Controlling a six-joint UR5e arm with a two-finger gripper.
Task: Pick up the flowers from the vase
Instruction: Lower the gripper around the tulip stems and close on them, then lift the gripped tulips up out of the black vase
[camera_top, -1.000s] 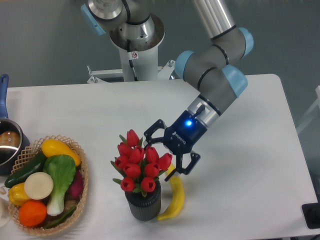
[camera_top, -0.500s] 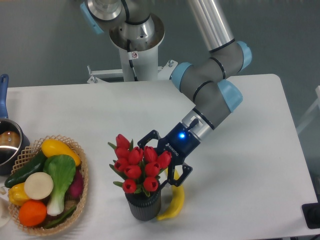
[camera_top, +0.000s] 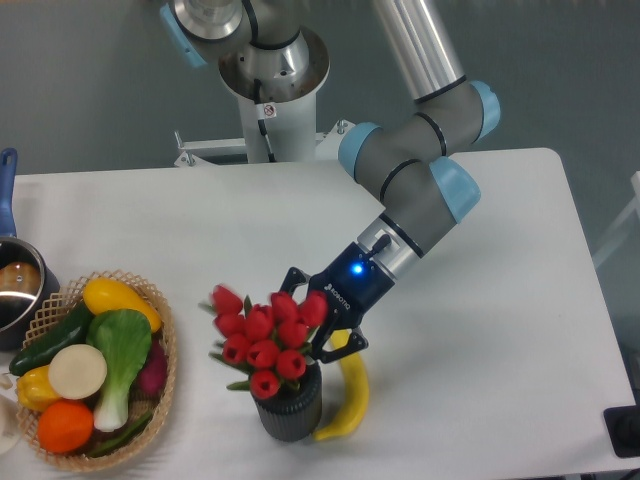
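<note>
My gripper is about to lift the flowers out of the dark vase, and for that it needs to grab them next by their stems, below the clustered red buds.
The flowers, a bunch of red tulip buds with green leaves, stand in the vase, a short dark ribbed cylinder near the table's front edge. The bunch leans to the left. My gripper comes in from the right at bud height. It is open, with one finger above the bunch's right side and the other below it. The fingertips are hidden behind the buds, so I cannot see whether they touch the stems.
A yellow banana lies against the vase's right side, just under the gripper. At the front left, a wicker basket holds vegetables. A metal pot with a blue handle stands at the left edge.
The gripper has moved left and down into the right side of the bunch. The flowers have been pushed and tipped to the left. The jaws look narrower than before.
</note>
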